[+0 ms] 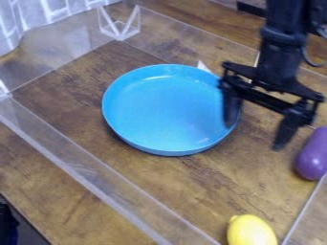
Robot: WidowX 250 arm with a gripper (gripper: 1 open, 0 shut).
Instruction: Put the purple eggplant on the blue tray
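My gripper will next grab the purple eggplant by its plump body (313, 155), so that it can put the purple eggplant on the blue tray (160, 110).
The blue tray (160, 110) is a large round dish lying on the wooden table, with nothing in it. The purple eggplant (312, 154) lies at the right edge of the view, partly cut off. My gripper (259, 121) hangs open over the tray's right rim, its two dark fingers (231, 103) spread wide with nothing between them. It sits just left of the eggplant and does not touch it.
A yellow lemon-shaped toy (251, 231) lies near the front right. Clear plastic walls (90, 177) run along the table's left and front sides. A clear stand (120, 19) sits at the back left.
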